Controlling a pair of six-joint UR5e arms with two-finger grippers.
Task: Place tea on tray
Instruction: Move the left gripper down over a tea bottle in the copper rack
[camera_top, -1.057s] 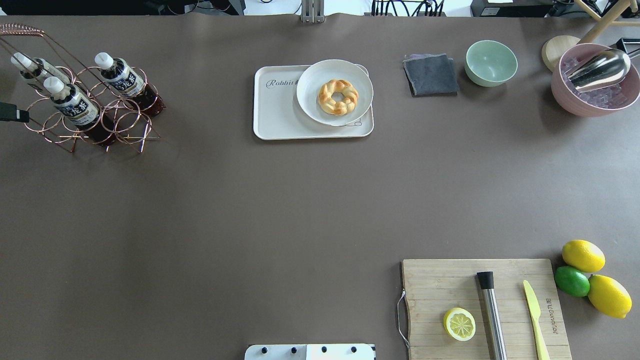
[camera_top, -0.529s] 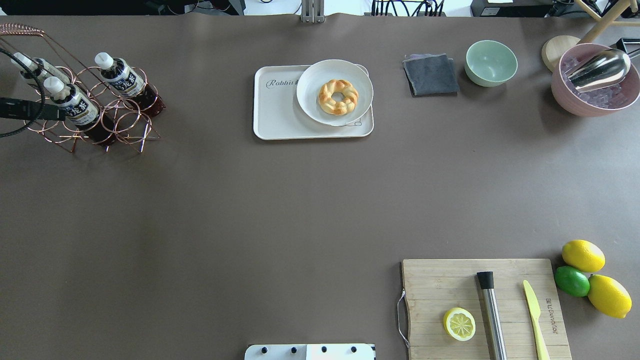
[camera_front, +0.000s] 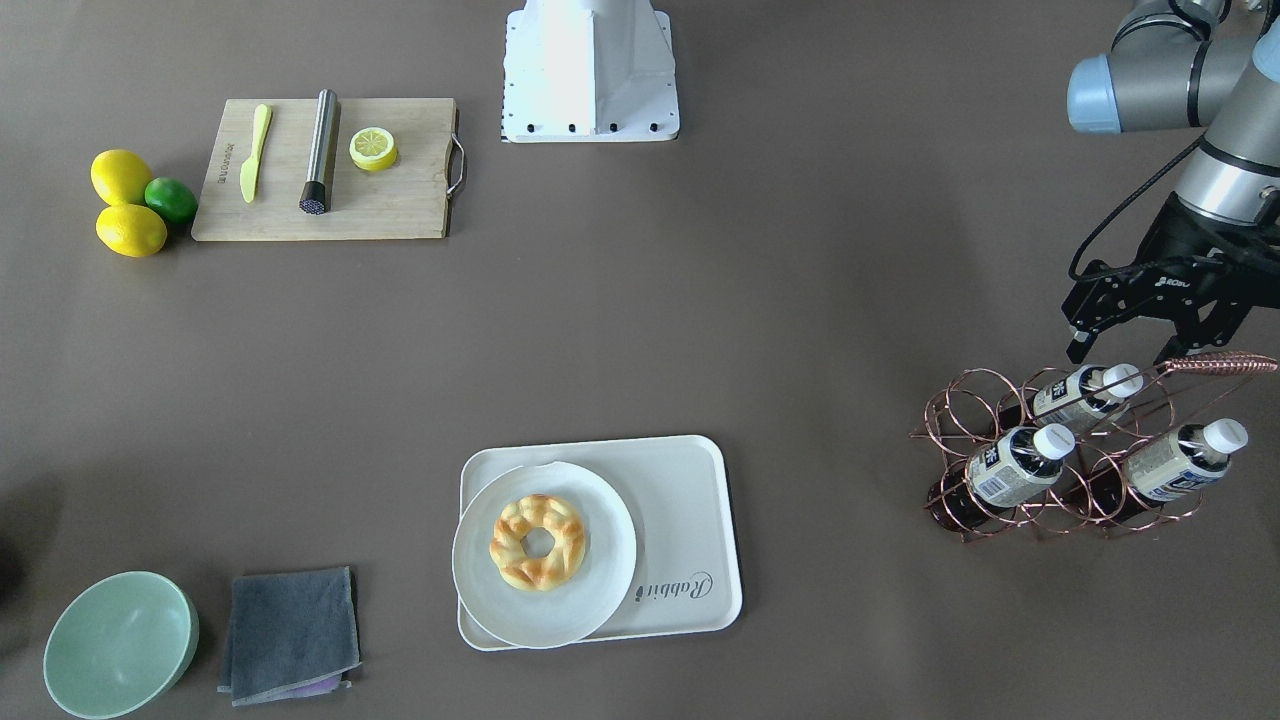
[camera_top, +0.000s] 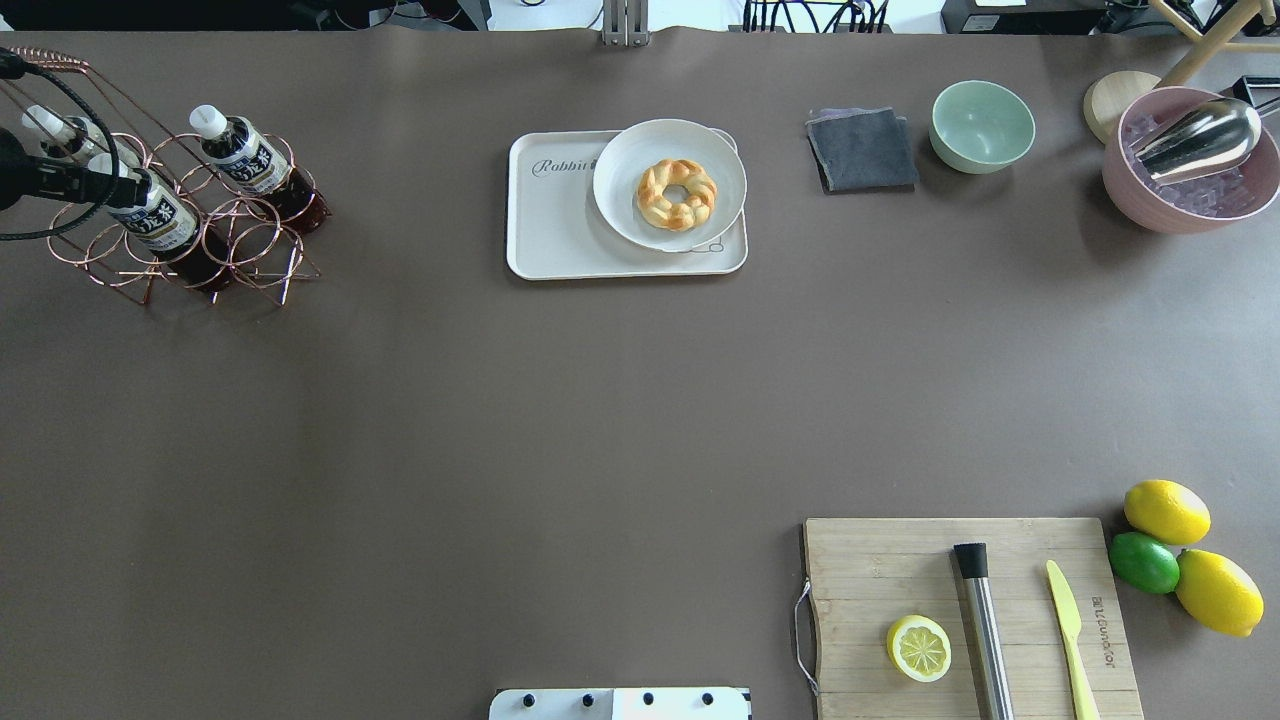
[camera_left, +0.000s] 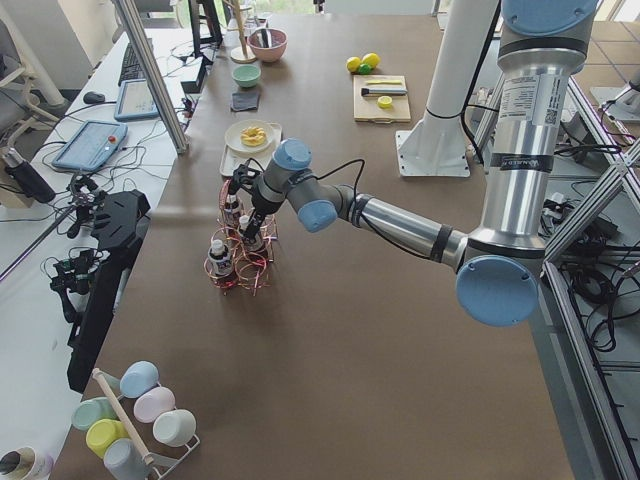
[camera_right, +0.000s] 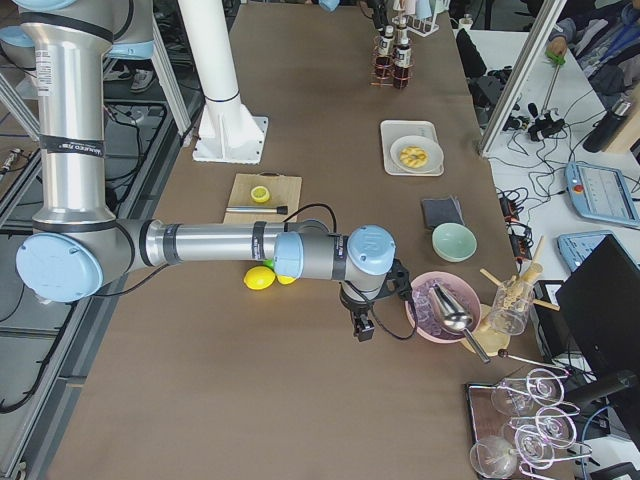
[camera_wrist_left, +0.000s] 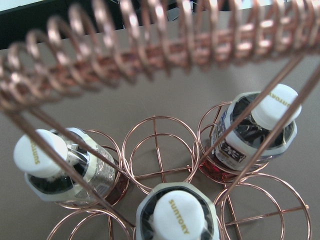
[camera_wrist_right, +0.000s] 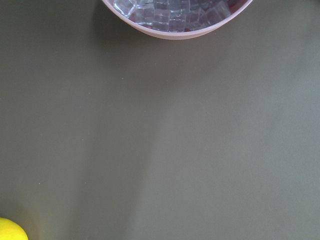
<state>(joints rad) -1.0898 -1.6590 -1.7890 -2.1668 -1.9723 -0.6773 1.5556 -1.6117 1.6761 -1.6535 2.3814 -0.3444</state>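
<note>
Next, my left gripper grabs the middle bottle by its white cap (camera_front: 1123, 379) to set a tea on the tray (camera_front: 690, 520).
Three tea bottles stand tilted in a copper wire rack (camera_top: 200, 250) at the table's far left: one (camera_top: 245, 155) on the tray's side, one (camera_top: 152, 208) in the middle, one (camera_top: 60, 135) at the edge. They also show from the front (camera_front: 1015, 465) and in the left wrist view (camera_wrist_left: 177, 215). My left gripper (camera_front: 1125, 350) is open and empty just above the rack (camera_front: 1060, 500), over the bottle caps; it also shows overhead (camera_top: 125, 185). The cream tray (camera_top: 550, 225) (camera_front: 690, 520) lies at the far middle. My right gripper (camera_right: 362, 325) hovers near the pink bowl; I cannot tell its state.
A white plate (camera_top: 668, 185) with a braided bread ring covers the tray's right part. The rack's coiled handle (camera_wrist_left: 150, 45) arches over the bottles. A grey cloth (camera_top: 862, 148), green bowl (camera_top: 982, 125) and pink ice bowl (camera_top: 1190, 165) lie far right. A cutting board (camera_top: 970, 615) and citrus (camera_top: 1165, 510) lie near right.
My left gripper has come in from the view's left edge, moving right until it is over the rack and the middle bottle's cap. Nothing else has moved.
</note>
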